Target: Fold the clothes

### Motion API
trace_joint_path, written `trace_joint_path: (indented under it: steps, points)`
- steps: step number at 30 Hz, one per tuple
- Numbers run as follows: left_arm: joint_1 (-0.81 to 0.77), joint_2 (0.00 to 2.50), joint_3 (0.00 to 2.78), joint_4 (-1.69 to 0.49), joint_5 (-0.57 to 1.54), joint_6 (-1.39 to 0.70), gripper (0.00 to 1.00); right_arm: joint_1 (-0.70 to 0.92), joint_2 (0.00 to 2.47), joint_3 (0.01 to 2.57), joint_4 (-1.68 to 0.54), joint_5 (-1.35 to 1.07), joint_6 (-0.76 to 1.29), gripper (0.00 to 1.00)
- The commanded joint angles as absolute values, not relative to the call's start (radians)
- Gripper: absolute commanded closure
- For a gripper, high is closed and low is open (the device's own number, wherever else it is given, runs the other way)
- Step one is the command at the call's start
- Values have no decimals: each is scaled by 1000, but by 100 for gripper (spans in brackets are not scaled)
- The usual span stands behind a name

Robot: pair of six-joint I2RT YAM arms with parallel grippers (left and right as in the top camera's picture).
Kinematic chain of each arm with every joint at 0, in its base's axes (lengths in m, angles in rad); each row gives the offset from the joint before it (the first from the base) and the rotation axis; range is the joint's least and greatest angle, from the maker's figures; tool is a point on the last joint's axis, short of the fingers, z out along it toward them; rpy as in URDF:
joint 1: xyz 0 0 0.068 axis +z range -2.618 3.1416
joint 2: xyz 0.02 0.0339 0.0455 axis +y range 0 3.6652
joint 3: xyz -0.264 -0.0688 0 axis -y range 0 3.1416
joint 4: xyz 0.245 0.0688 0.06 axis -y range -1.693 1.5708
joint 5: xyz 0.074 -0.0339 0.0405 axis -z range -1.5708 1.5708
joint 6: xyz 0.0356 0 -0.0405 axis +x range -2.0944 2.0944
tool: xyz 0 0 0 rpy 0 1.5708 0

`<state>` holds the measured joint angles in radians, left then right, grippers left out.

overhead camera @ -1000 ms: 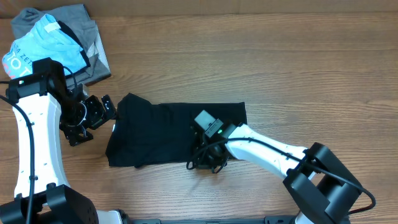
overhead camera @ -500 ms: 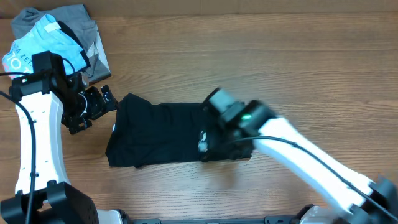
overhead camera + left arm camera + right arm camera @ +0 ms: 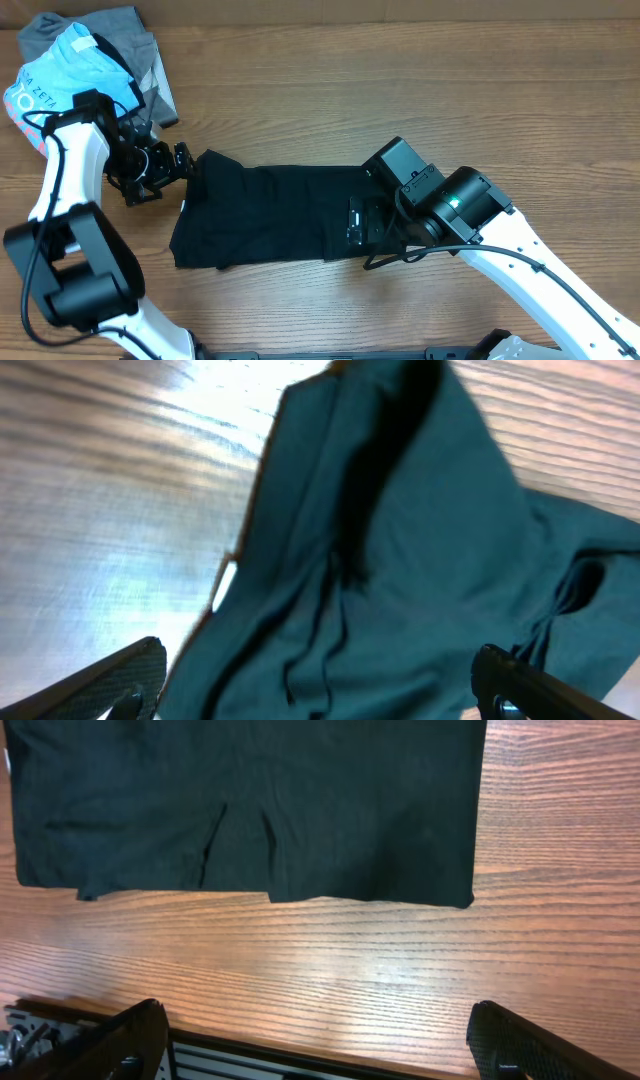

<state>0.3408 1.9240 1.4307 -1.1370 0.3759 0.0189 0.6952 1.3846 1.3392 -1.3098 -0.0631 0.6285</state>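
The black T-shirt [image 3: 260,215] has a far corner nearest the piled garments. My left gripper will grab it there next, to fold that end of the T-shirt inward.
The clothes, a black T-shirt [image 3: 260,215], lie folded into a long strip across the middle of the wooden table [image 3: 450,80]. My left gripper [image 3: 168,172] is at the shirt's far-left corner, open. In the left wrist view the fabric [image 3: 400,540] fills the space beneath and between the spread fingers of that gripper [image 3: 315,672]. My right gripper [image 3: 368,225] hovers over the shirt's right end, open and empty. The right wrist view looks down on the shirt's near edge [image 3: 250,800], and bare wood lies between the fingers of the right gripper [image 3: 315,1020].
A grey garment [image 3: 110,30] and a light blue printed shirt [image 3: 70,70] are piled at the back left corner, just behind my left arm. The table's front edge [image 3: 300,1055] runs close below the shirt.
My right gripper has opened, let go of the fabric and lifted away to the shirt's right end. My left gripper has shifted back and right toward the shirt's left corner.
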Motion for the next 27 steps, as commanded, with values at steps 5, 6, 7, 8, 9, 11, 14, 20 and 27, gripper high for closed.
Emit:
trace_joint_path:
  steps: [5, 6, 7, 8, 9, 11, 14, 20, 27]
  points:
    - [360, 2045, 1426, -1087, 449, 168, 0, 699, 1369, 1348, -1285, -76, 621, 0]
    - [360, 2058, 1426, -1086, 450, 182, 0, 699, 1369, 1348, -1279, -81, 621, 0]
    - [360, 2073, 1426, -1086, 454, 189, 0, 699, 1369, 1348, -1275, -84, 621, 0]
    - [360, 2092, 1426, -1086, 478, 200, 0, 699, 1369, 1348, -1272, -84, 621, 0]
    - [360, 2102, 1426, -1086, 498, 208, 0, 699, 1369, 1348, -1270, -84, 621, 0]
    - [358, 2127, 1426, -1092, 554, 237, 0, 699, 1369, 1348, -1261, -84, 620, 0]
    - [346, 2166, 1426, -1119, 597, 285, 0, 699, 1369, 1348, -1250, -84, 621, 0]
    - [294, 2223, 1425, -1158, 595, 337, 0, 699, 1369, 1348, -1238, -83, 620, 0]
    - [253, 2227, 1425, -1198, 540, 335, 21, 699, 1369, 1348, -1238, -83, 620, 0]
